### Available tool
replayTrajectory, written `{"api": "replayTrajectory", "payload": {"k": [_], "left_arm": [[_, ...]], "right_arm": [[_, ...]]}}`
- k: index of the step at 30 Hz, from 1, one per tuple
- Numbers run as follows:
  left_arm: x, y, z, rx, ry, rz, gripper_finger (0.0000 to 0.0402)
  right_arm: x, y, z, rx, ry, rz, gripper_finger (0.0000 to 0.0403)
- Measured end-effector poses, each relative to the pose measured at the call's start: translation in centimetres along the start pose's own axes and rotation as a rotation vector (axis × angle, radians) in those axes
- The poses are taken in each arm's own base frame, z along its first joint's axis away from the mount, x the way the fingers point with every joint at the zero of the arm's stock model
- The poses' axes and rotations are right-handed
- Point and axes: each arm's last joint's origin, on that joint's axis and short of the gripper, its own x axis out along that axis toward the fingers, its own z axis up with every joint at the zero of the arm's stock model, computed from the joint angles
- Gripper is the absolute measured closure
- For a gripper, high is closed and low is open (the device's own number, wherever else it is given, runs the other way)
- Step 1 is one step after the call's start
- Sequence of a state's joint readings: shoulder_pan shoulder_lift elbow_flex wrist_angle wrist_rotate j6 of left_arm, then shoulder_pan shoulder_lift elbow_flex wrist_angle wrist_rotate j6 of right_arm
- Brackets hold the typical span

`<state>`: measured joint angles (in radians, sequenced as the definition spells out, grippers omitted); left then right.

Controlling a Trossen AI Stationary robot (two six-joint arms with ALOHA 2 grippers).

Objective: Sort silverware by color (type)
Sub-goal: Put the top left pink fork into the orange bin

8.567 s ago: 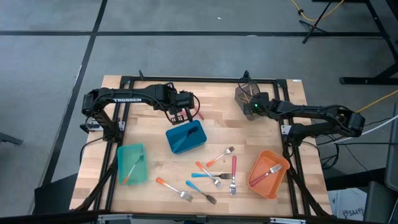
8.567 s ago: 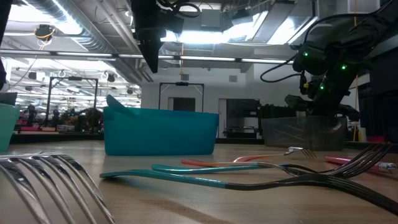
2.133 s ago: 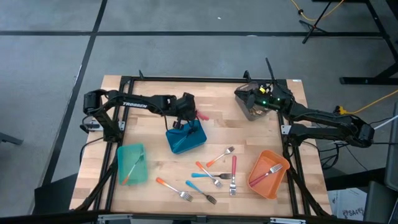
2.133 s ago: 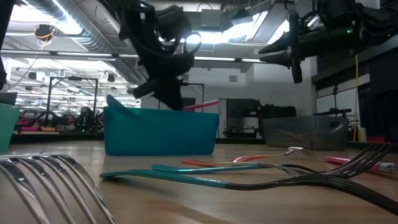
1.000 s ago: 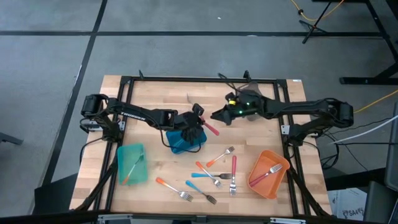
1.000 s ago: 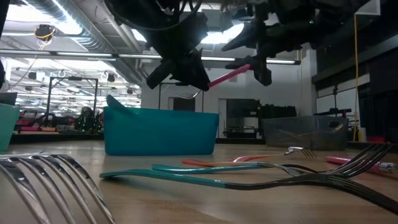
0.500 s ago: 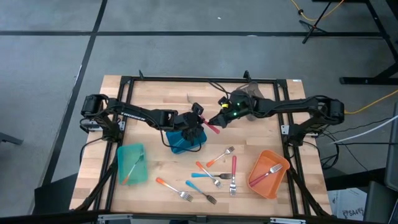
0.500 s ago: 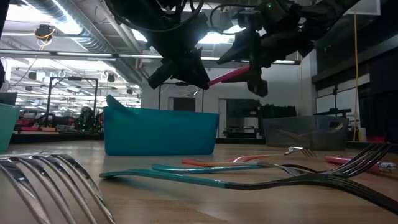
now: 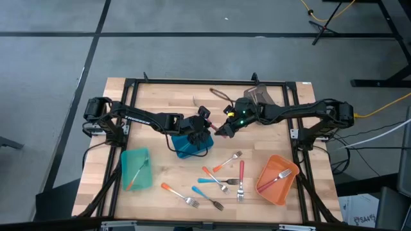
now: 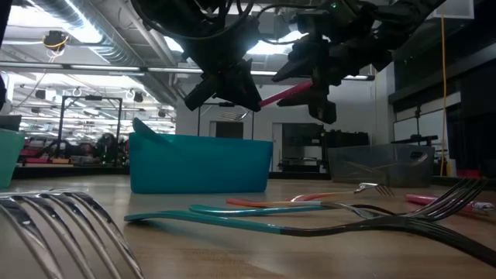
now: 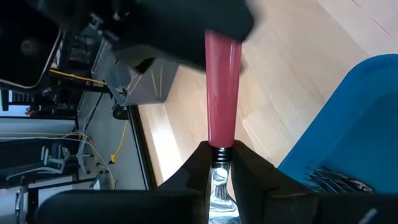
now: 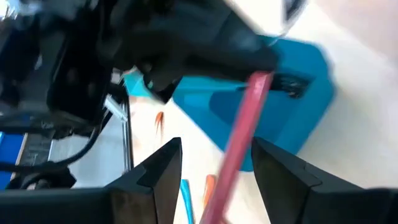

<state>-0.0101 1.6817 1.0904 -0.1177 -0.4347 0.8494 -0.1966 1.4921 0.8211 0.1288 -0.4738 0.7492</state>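
The pink-handled utensil needs to go into the orange bin [image 9: 278, 180]. My right gripper will grab it next by its pink handle [image 9: 216, 129] to sort it.
Above the blue bin [image 9: 191, 145], my left gripper [image 9: 205, 126] is shut on a pink-handled utensil [image 11: 222, 93]. The handle slants up and away from the left gripper toward my right gripper [image 9: 223, 130]. The right gripper is open, and its fingers [image 12: 160, 177] stand on either side of the pink handle [image 12: 241, 144] with a gap on each side. More silverware [image 9: 226, 179] with orange, blue and pink handles lies on the table near the front edge. My left gripper pinches the utensil's metal neck [image 11: 218, 163], just below the pink handle, between its two fingers [image 11: 198, 169]. The fingers slant downward from the table's left. The utensil is lifted clear, its handle [image 10: 283, 93] pointing up and rightward over the blue bin.
A teal bin [image 9: 136, 169] at the front left holds an orange-handled utensil. An orange bin [image 9: 277, 179] at the front right holds a pink-handled fork. A grey bin [image 9: 258, 96] stands at the back right. Bare wood lies along the far side.
My right gripper has come up, across toward the left gripper and a little toward the table's near edge. Its open fingers now straddle the pink handle. The left gripper has moved sideways and a little lower, and the utensil has moved too.
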Motion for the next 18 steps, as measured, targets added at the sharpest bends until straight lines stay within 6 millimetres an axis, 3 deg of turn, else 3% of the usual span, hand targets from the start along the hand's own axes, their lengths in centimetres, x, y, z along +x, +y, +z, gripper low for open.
{"api": "replayTrajectory", "payload": {"k": [6,18], "left_arm": [[0.01,0.01,0.00,0.003,0.000,0.000,0.0363],[-0.02,0.00,0.01,0.052,-0.005,-0.004,0.0362]], "right_arm": [[0.64,0.25,-0.61,-0.006,0.008,-0.017,0.0230],[0.60,0.11,-0.49,-0.001,-0.016,-0.043,0.0326]]}}
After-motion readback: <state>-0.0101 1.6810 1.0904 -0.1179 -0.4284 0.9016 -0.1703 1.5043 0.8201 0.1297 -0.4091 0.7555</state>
